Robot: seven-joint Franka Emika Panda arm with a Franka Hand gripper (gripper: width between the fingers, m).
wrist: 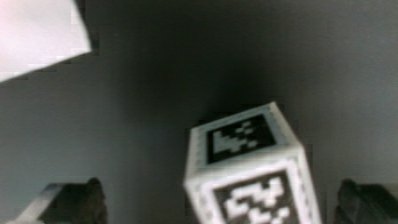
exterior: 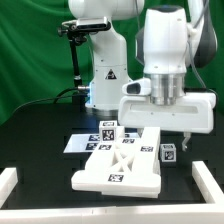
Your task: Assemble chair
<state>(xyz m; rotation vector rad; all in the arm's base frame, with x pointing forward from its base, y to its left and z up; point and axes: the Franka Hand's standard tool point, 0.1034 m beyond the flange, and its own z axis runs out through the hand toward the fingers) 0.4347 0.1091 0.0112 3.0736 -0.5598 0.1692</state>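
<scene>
My gripper should grab the small block by its tagged end (exterior: 168, 149) (wrist: 256, 192) next. Then it can add the block to the ribbed slab of the chair.
The chair is partly assembled on the black table, with one small white tagged block still loose. A large flat slab with crossed ribs (exterior: 118, 166) lies in front. A small tagged block (exterior: 168, 152) stands at its right side in the exterior view and fills the wrist view (wrist: 249, 165). My gripper (exterior: 170, 138) hangs just above this block. In the wrist view my gripper (wrist: 222, 205) is open, with one dark finger (wrist: 71, 200) on each side of the block and a clear gap to each. More tagged parts (exterior: 128, 136) stand behind the slab.
The marker board (exterior: 82, 143) lies flat behind the slab toward the exterior view's left. A white rail (exterior: 12, 182) borders the table at left, front and right. A corner of another white part (wrist: 36, 40) shows in the wrist view.
</scene>
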